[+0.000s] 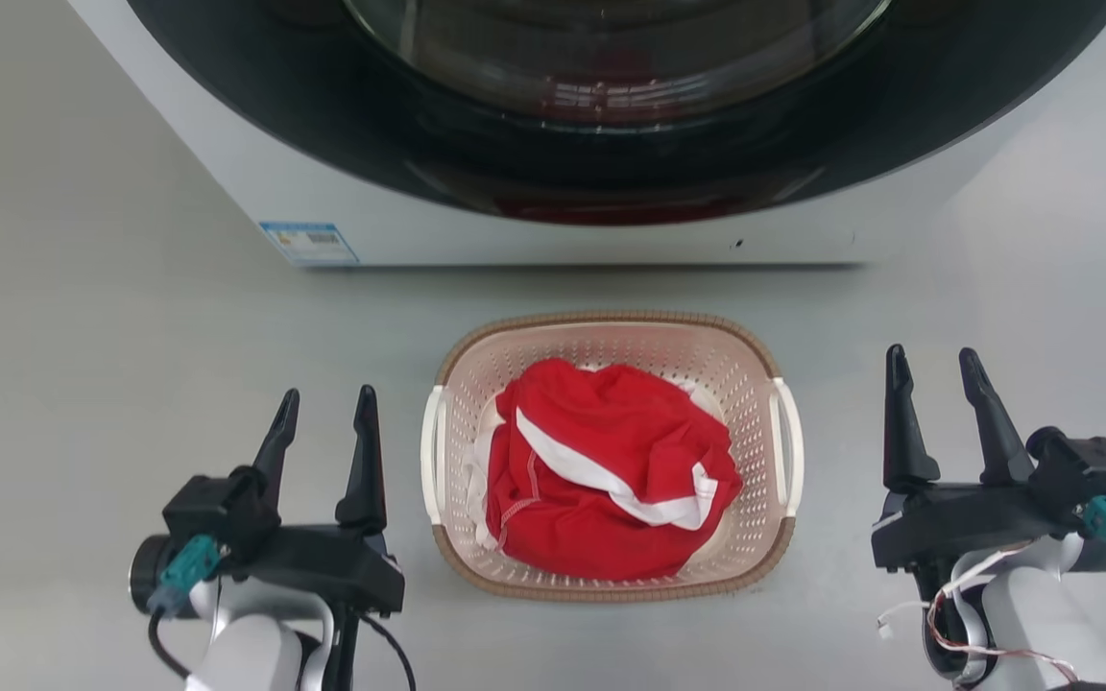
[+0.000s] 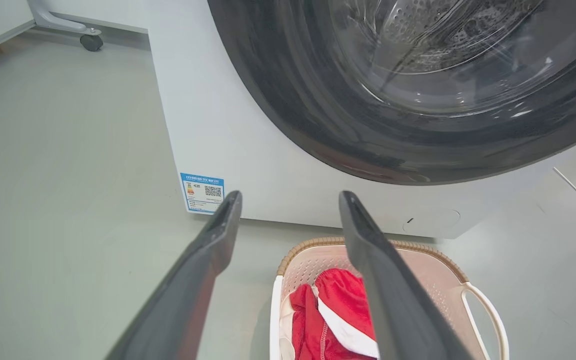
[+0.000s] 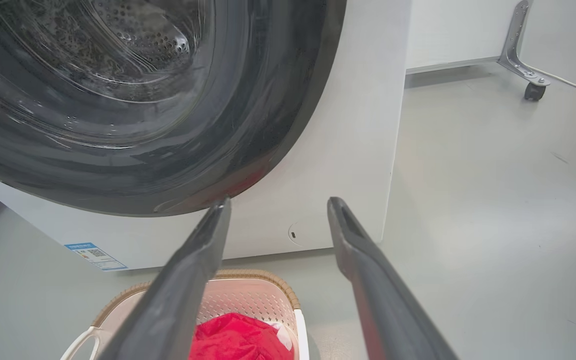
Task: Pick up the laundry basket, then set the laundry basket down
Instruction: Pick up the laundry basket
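Next, my left gripper grabs the laundry basket by its white side handle [image 1: 434, 455] [image 2: 275, 321] to pick the basket up.
The laundry basket [image 1: 755, 384], cream with a brown rim and white side handles, rests on the grey floor in front of the washer, holding a red and white garment [image 1: 601, 470]. My left gripper [image 1: 325, 411] stands open to the basket's left, apart from its handle. On the other side my right gripper [image 1: 934, 365] is open too, with a gap to the right handle. In the left wrist view the basket [image 2: 438, 265] lies low and right behind the left gripper [image 2: 290, 200]. From the right wrist the basket [image 3: 253, 297] shows low left, behind the right gripper [image 3: 278, 205].
A white front-loading washer [image 1: 515, 230] with a dark round glass door stands just behind the basket. Grey floor spreads to both sides. A wheeled metal leg [image 2: 85, 37] stands far behind the washer's left side, another [image 3: 530, 80] behind its right.
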Motion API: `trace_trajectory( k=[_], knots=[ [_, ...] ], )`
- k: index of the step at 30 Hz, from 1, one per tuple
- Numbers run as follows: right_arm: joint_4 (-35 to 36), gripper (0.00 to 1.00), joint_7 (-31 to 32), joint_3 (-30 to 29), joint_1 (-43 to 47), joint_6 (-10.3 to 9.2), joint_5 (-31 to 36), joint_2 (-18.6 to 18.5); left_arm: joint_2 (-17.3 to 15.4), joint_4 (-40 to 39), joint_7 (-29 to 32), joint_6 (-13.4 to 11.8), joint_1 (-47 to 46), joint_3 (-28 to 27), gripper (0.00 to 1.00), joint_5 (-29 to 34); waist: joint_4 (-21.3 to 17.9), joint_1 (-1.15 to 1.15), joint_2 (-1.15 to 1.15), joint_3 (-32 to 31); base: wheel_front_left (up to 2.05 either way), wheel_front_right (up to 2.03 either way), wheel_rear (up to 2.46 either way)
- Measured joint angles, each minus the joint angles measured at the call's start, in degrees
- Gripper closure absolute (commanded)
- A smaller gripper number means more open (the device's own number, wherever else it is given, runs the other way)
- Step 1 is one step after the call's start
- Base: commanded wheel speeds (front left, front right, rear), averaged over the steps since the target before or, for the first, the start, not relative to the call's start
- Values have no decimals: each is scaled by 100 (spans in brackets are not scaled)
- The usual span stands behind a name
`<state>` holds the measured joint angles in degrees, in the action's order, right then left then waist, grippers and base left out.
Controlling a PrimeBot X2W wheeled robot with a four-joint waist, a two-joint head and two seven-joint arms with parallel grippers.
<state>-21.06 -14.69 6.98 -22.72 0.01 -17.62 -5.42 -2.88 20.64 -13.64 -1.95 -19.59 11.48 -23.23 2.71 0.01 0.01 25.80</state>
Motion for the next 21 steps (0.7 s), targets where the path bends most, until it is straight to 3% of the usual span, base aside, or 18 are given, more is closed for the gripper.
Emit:
trace_trajectory(
  k=[21],
  knots=[
    [-1047,0,0,-82,-1435,-9,63,-179,105,1574,102,0,-1982,419,0,-113,339,0,0,1771,0,0,0]
  ],
)
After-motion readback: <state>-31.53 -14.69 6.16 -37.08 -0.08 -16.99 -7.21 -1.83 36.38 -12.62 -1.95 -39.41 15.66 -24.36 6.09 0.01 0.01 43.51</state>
